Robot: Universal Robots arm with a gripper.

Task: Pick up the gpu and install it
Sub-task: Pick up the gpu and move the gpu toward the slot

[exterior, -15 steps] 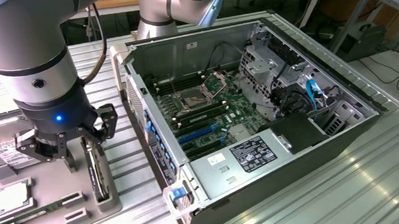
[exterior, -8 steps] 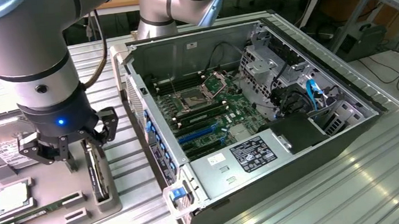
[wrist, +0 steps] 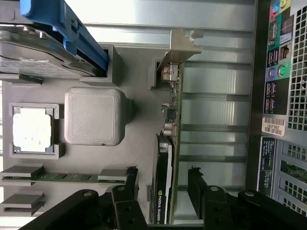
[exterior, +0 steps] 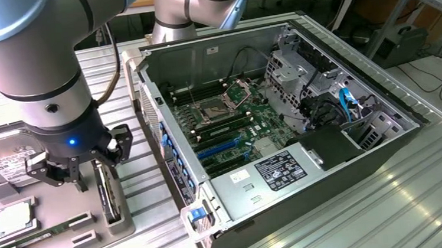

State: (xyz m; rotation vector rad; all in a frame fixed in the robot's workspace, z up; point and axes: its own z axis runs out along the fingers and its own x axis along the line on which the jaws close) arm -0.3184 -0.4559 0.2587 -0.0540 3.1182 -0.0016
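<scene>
I am not ready to close yet: my fingers are above the GPU's top edge [exterior: 106, 192] over the grey tray [exterior: 62, 207] and would miss. My gripper should lower its fingers first, then close on the GPU.
The gpu [wrist: 169, 158] stands on edge in a slot of the grey parts tray [wrist: 139, 120]. It is a thin green card with a black cooler [wrist: 162, 191] on one face and a silver bracket [wrist: 180, 44] at its far end. My gripper [wrist: 163, 189] is open and straddles the cooler end of the card, one black finger [wrist: 130, 191] on each side with a small gap to each. In the exterior view the gripper [exterior: 90, 173] hangs low over the tray, just above the gpu [exterior: 110, 195].
On the tray also lie a silver hard drive with a blue clip [wrist: 48, 43], a CPU [wrist: 31, 129], a memory stick [wrist: 62, 176] and a grey square block [wrist: 93, 115]. The open computer case [exterior: 294, 41] lies to the exterior view's right, its motherboard [exterior: 230, 135] exposed.
</scene>
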